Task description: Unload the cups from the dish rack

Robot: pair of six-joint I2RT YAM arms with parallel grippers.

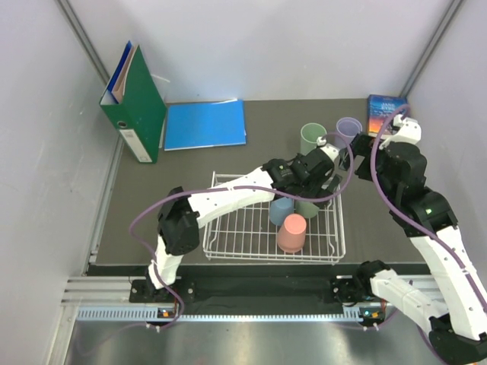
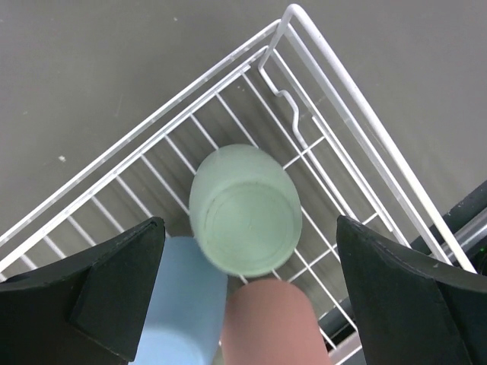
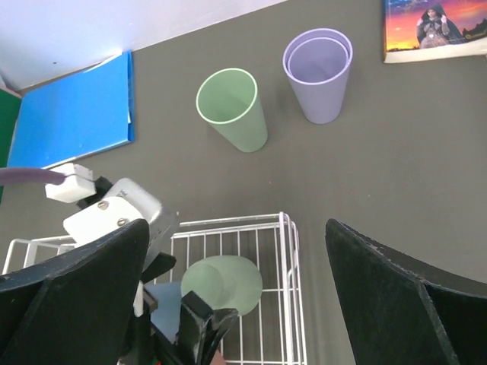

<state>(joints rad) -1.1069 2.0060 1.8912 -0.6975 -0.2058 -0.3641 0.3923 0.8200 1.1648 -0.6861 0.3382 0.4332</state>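
Observation:
The left gripper takes hold of the green cup by its base next and lifts the cup out of the rack, as this leaves the cup's rim free.
The white wire dish rack holds three upside-down cups at its right end: sage green, dusty blue and salmon pink. My left gripper hangs open above them. In the left wrist view its fingers straddle the green cup, the blue cup and the pink cup without touching them. A second green cup and the lavender cup stand upright on the table behind the rack. My right gripper is open and empty above the rack's far right corner.
A blue folder lies at the back and a green binder stands at the back left. A book lies at the back right. The left arm's wrist sits close under the right gripper.

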